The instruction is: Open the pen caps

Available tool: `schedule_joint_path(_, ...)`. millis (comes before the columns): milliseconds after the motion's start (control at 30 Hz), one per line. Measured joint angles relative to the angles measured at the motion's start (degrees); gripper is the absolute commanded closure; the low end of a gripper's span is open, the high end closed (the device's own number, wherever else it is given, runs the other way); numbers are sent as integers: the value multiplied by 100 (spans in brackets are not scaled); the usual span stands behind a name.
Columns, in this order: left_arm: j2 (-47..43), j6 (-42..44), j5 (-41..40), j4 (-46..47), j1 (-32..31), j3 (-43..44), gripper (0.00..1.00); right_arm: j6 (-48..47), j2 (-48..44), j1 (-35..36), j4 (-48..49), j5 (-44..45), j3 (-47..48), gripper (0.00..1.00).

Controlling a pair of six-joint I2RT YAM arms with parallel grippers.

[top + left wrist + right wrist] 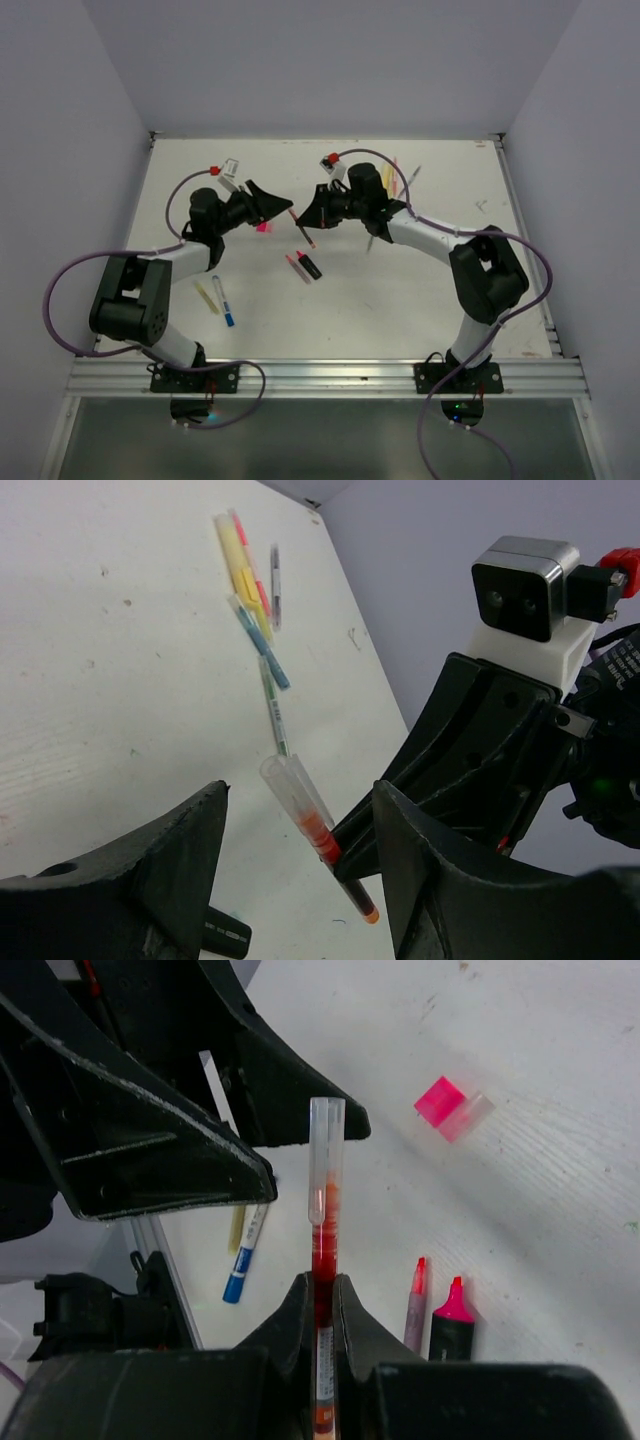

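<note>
I need to pull the cap open, so I should grab the red pen's clear cap (293,213) (290,790) with my left gripper next and leave the body of the pen to my right gripper.
A red pen (322,1270) with a pale clear cap (326,1155) on its end is pinched in my right gripper (321,1290), which is shut on the barrel. Above the table's middle the pen (302,232) hangs slanted between both grippers. My left gripper (300,798) stands open around the clear cap (290,790), its fingers (170,870) apart from the cap on both sides. The left gripper (272,202) faces the right gripper (314,213). A loose pink cap (450,1108) lies on the table (400,300).
Two uncapped pink pens (303,266) lie just below the grippers. A yellow pen (206,297) and a blue-tipped pen (223,301) lie at the front left. Several yellow, blue and grey pens (255,600) are grouped at the back right (392,178).
</note>
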Motion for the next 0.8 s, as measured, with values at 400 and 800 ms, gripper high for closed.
schedule_joint_path(400, -74, -219, 7, 87, -81, -48, 57, 321, -7, 31, 575, -151, -205, 100)
schedule_joint_path(800, -83, -682, 151, 361, -131, -170, 100, 374, -13, 79, 778, -245, -299, 82)
